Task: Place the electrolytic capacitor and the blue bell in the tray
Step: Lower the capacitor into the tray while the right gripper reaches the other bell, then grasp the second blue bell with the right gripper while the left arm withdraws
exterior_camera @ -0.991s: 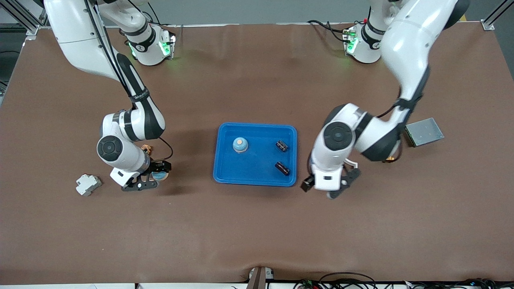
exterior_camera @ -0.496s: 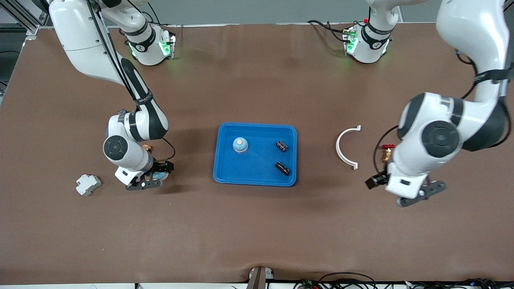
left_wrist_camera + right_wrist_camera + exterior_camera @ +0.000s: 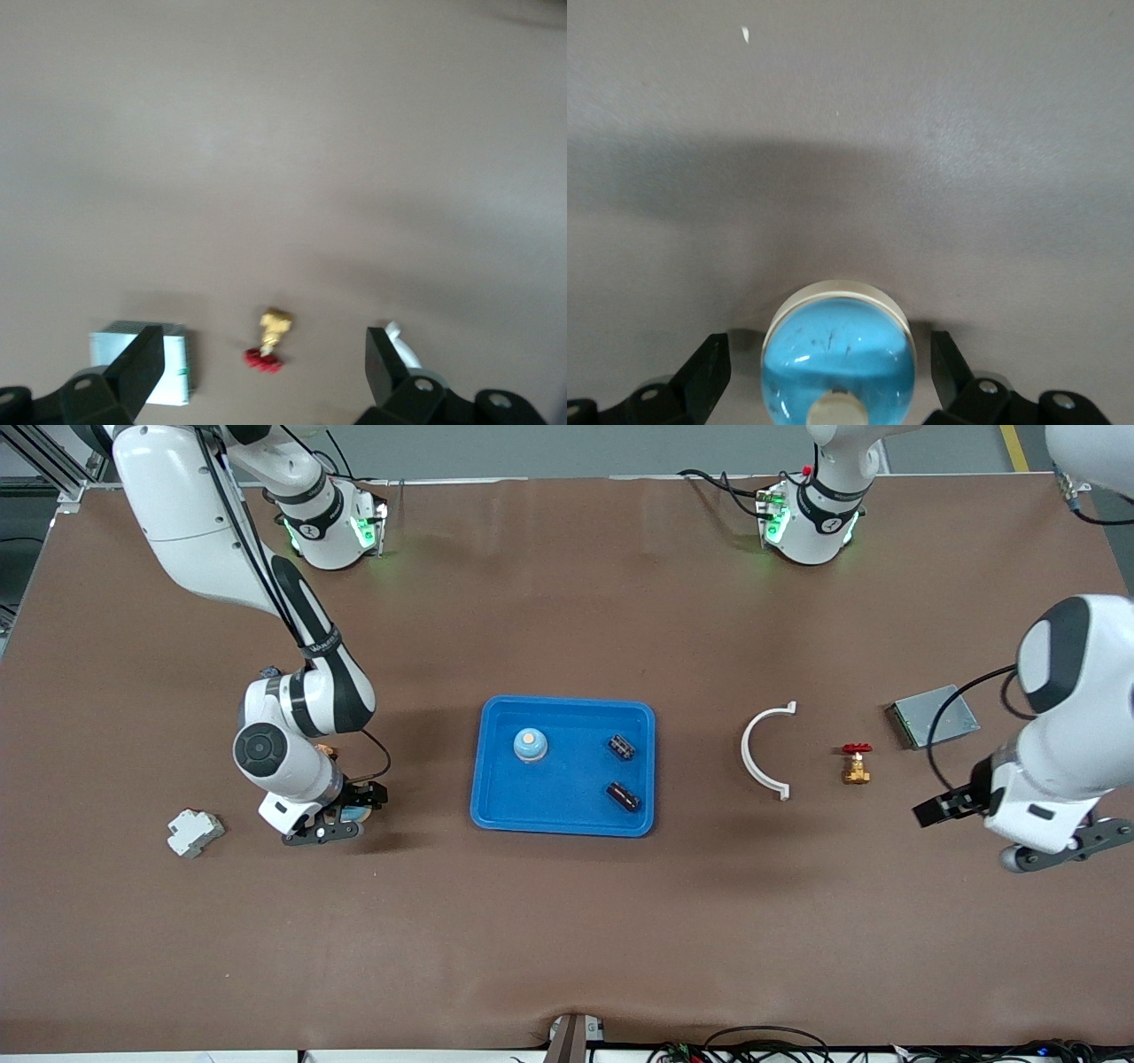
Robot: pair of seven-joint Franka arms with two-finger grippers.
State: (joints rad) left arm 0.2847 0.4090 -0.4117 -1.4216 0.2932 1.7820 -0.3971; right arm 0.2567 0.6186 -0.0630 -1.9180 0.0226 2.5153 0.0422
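Observation:
The robot's right fingers are on either side of the blue bell's rim (image 3: 355, 814) (image 3: 837, 290), so the right gripper needs to close on it. Closing now would hold it.
The blue tray (image 3: 567, 793) lies mid-table. In it stand one blue bell (image 3: 530, 745) and two dark electrolytic capacitors (image 3: 622, 747) (image 3: 623, 796). A second blue bell (image 3: 356, 812) (image 3: 837, 354), with a white button on top, stands on the table toward the right arm's end. My right gripper (image 3: 341, 819) (image 3: 830, 354) is low around it, open, one finger on each side with gaps showing. My left gripper (image 3: 1054, 849) (image 3: 264, 354) hangs open and empty over bare table at the left arm's end.
A white curved clip (image 3: 764, 751), a brass valve with a red handle (image 3: 856, 764) (image 3: 270, 336) and a grey flat box (image 3: 935, 716) (image 3: 173, 372) lie between the tray and the left arm's end. A pale grey block (image 3: 195, 832) lies beside the right gripper.
The left arm has swung from beside the tray out to its own end of the table, uncovering the clip and valve. The right gripper has shifted slightly at the bell, still open.

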